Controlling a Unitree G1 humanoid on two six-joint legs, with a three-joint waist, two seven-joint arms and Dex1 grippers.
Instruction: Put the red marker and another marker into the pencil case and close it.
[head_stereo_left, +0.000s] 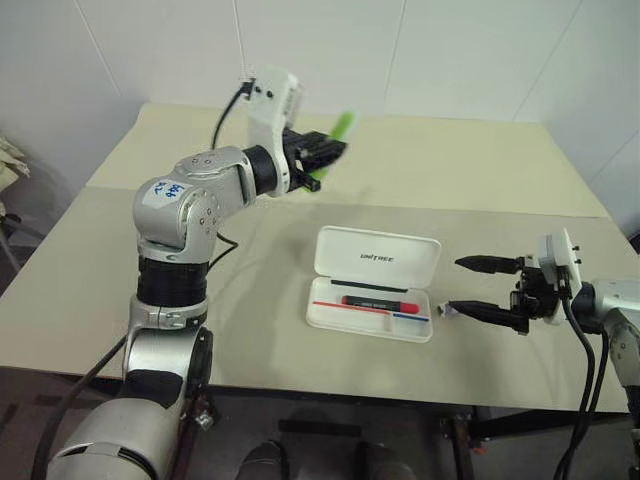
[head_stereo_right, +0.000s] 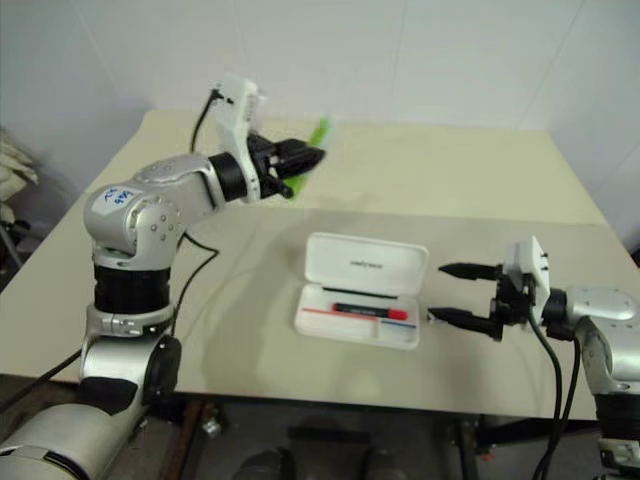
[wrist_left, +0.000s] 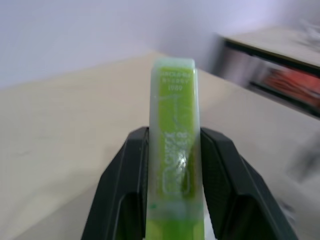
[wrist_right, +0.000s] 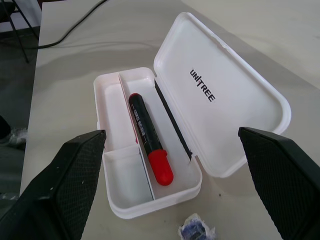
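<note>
The light-green marker hangs high above and beyond the open pencil case, so the robot's left gripper needs to lower it about 16 cm and bring it about 5 cm across, over the pencil case, first, before letting it go.
The white pencil case lies open in the middle of the table, its lid tilted back. Inside it rests the red marker, black-barrelled with a red cap. My left gripper is raised well above the table's far left part, shut on the light-green marker, which sticks out past the fingertips. My right gripper hovers just right of the case, open, its fingers empty and pointing at the case.
A small crumpled blue-and-white scrap lies on the table right of the case, near my right fingertips. A black cable trails over the table behind my left arm. Beige tabletop stretches wide behind the case.
</note>
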